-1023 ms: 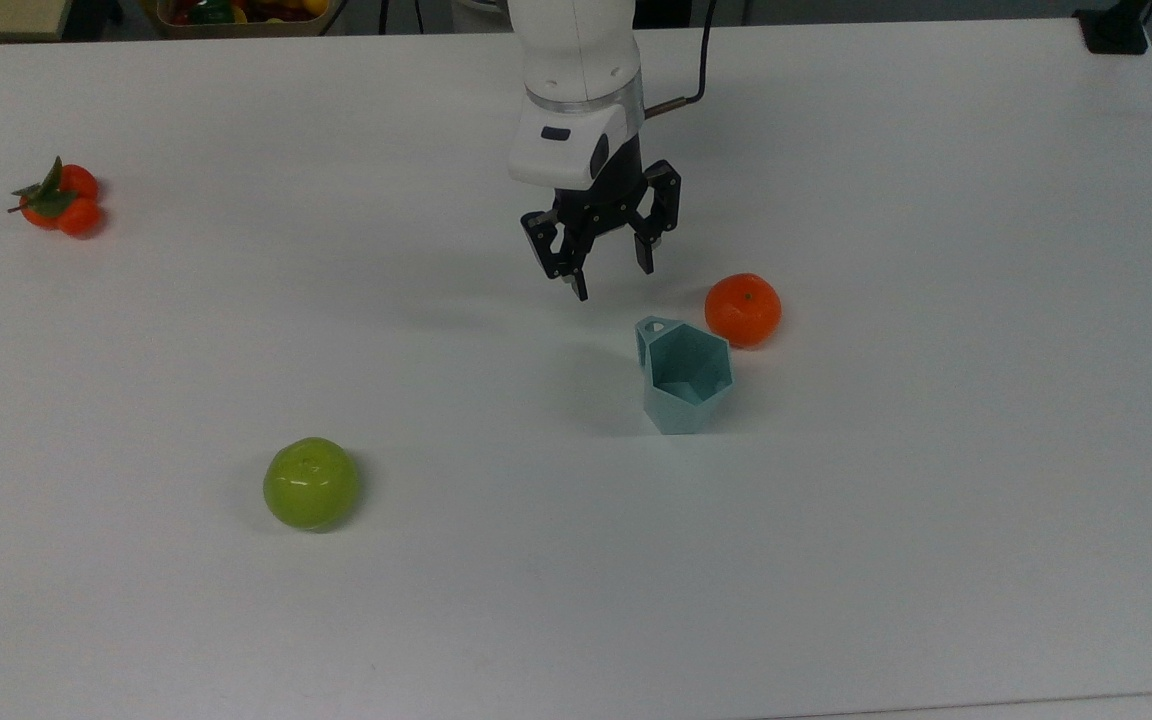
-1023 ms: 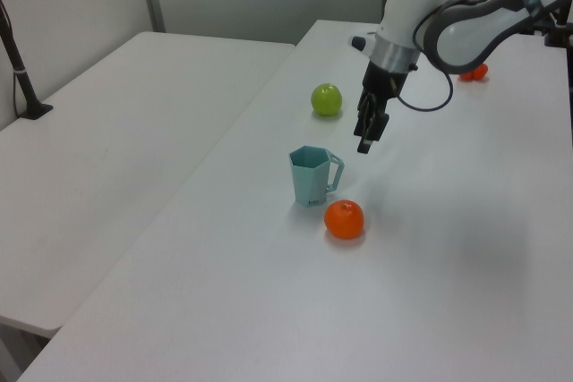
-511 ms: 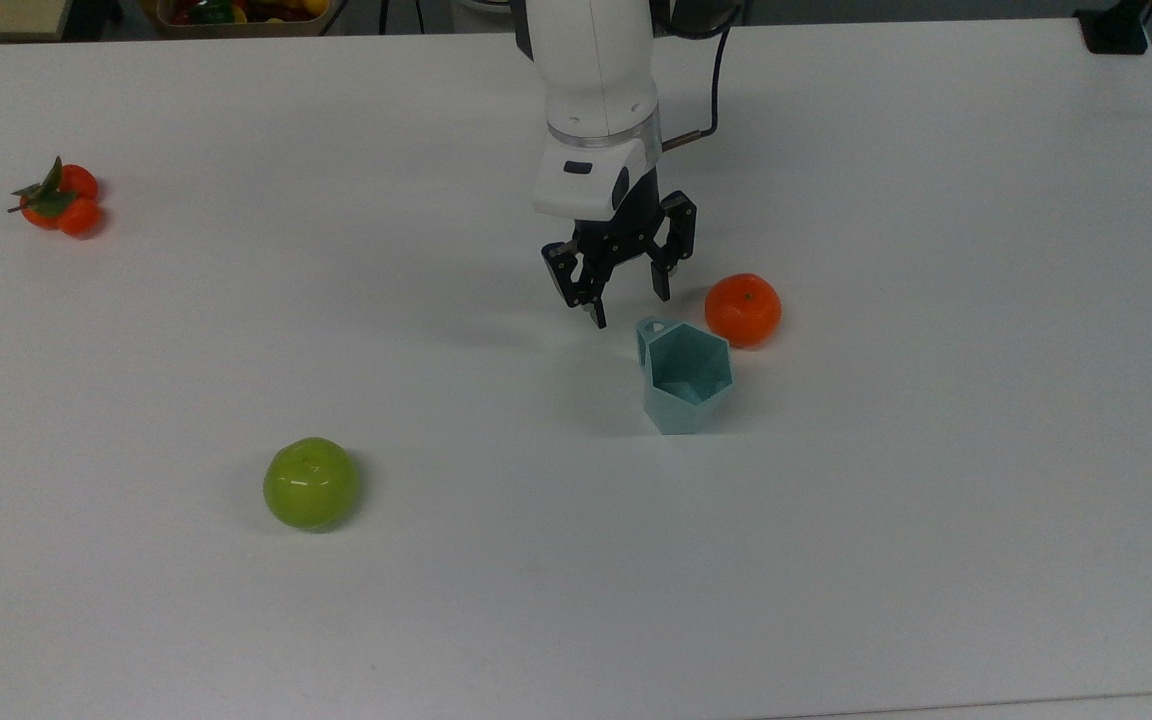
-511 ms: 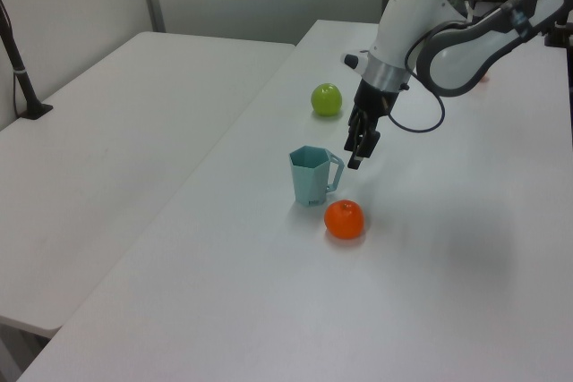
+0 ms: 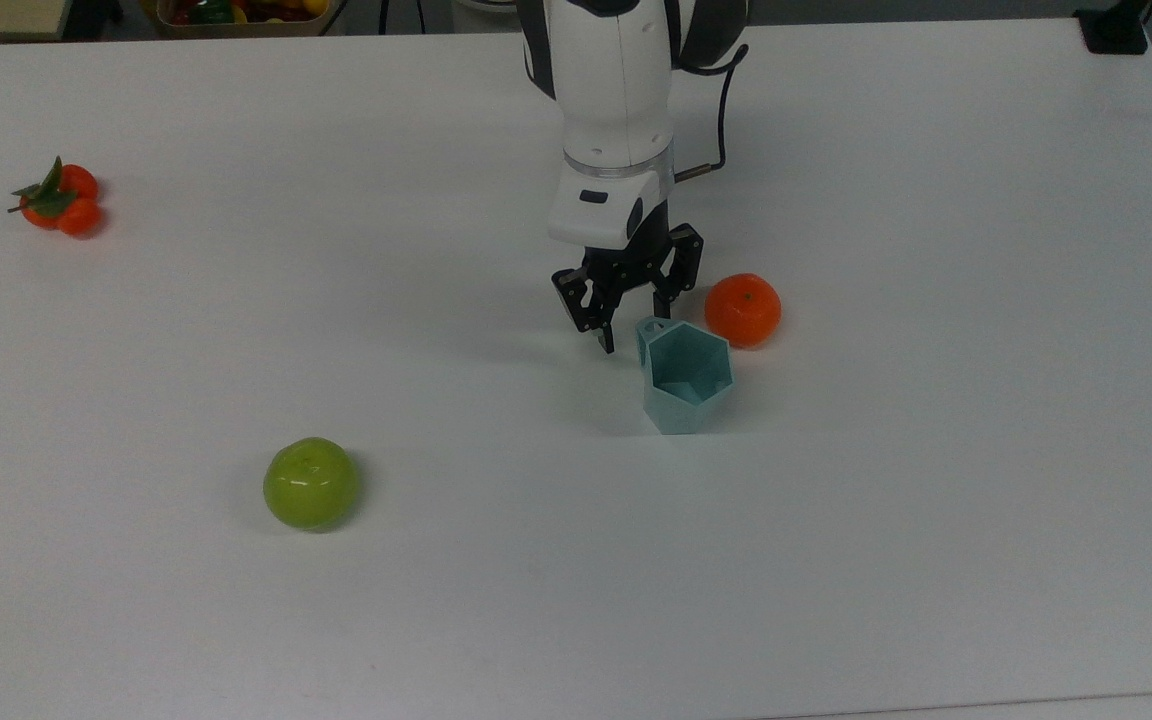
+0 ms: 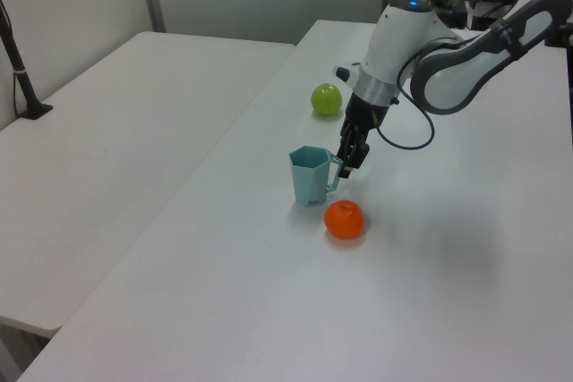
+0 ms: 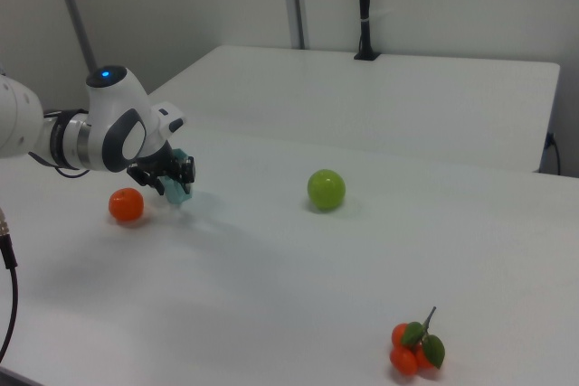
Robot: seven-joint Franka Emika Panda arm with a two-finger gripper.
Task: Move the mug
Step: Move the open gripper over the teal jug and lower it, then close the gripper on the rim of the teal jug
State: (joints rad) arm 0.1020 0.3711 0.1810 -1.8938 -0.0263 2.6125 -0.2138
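Note:
Next, my gripper grabs the teal mug [image 6: 309, 176] by its small ring handle [image 6: 335, 174] to move the mug.
The mug [image 5: 686, 378] is a pale teal faceted cup with a hexagonal rim, standing upright on the white table [image 5: 936, 500]; its small ring handle [image 5: 652, 326] points toward the arm. The mug also shows in the left view [image 6: 310, 176] and, mostly hidden behind the gripper, in the right view [image 7: 175, 190]. My gripper [image 5: 634, 328] hangs open just over the handle, one finger on each side of it in the top view. In the left view the gripper [image 6: 345, 160] sits right at the handle. Nothing is held.
An orange [image 5: 743, 309] lies close to the mug on the top view's right. A green apple [image 5: 311, 483] sits toward the top view's lower left. A cluster of small tangerines with leaves [image 5: 58, 198] rests at the far left. A second table [image 6: 107, 114] adjoins in the left view.
The gripper has come down and moved toward the mug, from clear of it to straddling its handle. Mug and fruit have not moved.

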